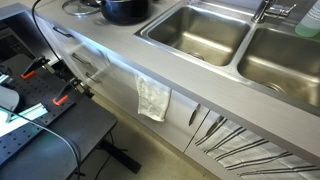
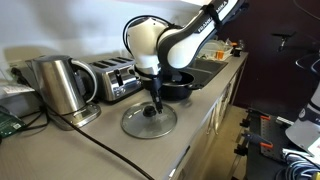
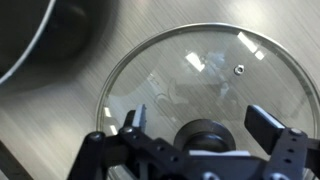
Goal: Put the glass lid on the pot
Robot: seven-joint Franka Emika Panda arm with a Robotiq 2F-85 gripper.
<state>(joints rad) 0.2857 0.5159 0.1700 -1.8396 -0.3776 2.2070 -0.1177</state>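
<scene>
I will next grab the dark knob in the middle of the lid from straight above with my gripper. This keeps the lid's rim clear, so I can set the glass lid (image 2: 148, 122) flat on the pot.
The glass lid (image 2: 148, 122) lies flat on the counter, a see-through disc with a silvery rim and a dark knob (image 3: 205, 135) in its middle. It fills the wrist view (image 3: 215, 75). My gripper (image 2: 155, 106) is straight above the knob. In the wrist view the gripper (image 3: 200, 125) is open, with one finger on each side of the knob and not touching it. The black pot (image 2: 178, 83) stands on the counter just behind the lid, and its dark rim shows at the wrist view's upper left (image 3: 40, 35). In an exterior view the pot (image 1: 125, 9) sits at the top edge.
A steel kettle (image 2: 60, 85) and a toaster (image 2: 115, 78) stand on the counter beside the lid. Two steel sink basins (image 1: 195, 32) lie beyond the pot. A cloth (image 1: 153, 98) hangs on the cabinet front. The counter edge runs close to the lid.
</scene>
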